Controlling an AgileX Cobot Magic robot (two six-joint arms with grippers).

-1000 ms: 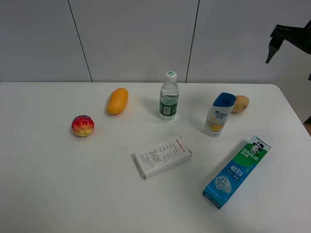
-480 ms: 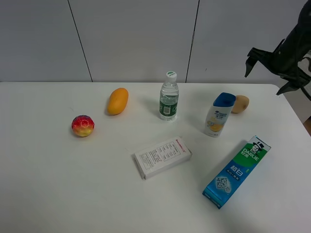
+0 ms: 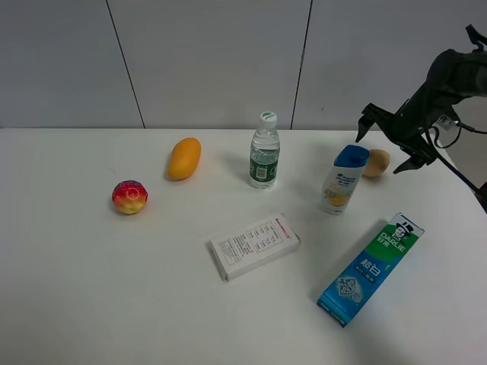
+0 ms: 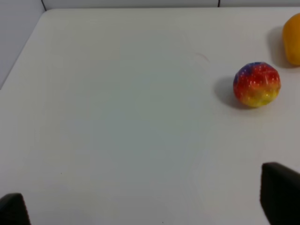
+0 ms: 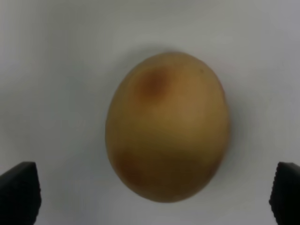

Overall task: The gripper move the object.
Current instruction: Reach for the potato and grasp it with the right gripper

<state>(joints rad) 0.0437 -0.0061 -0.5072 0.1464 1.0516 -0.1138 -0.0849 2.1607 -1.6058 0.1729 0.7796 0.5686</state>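
Note:
I will grab the potato (image 3: 376, 163) by its rounded long sides with my right gripper next, so I can move it across the table.
The tan-brown potato (image 3: 376, 163) lies on the white table at the back right, just behind a white bottle with a blue cap (image 3: 344, 179). My right gripper (image 3: 380, 153) is open and hangs right over the potato, one finger on each side, not touching it. In the right wrist view the potato (image 5: 168, 124) fills the middle, with the right gripper (image 5: 152, 197) showing only as black fingertips (image 5: 18, 193) at the two lower corners. My left gripper (image 4: 147, 206) is open and empty over bare table; its arm is out of the exterior view.
A shiny red-yellow-blue ball (image 3: 129, 197) and an orange mango (image 3: 184, 158) lie at the left. A water bottle (image 3: 264, 150) stands mid-back. A white box (image 3: 255, 245) and a toothpaste box (image 3: 370, 268) lie in front. The table's right edge (image 3: 456, 176) is near the potato.
My right arm has come down and leftwards from the upper right corner, so its open gripper now hangs over the potato. Nothing on the table has moved.

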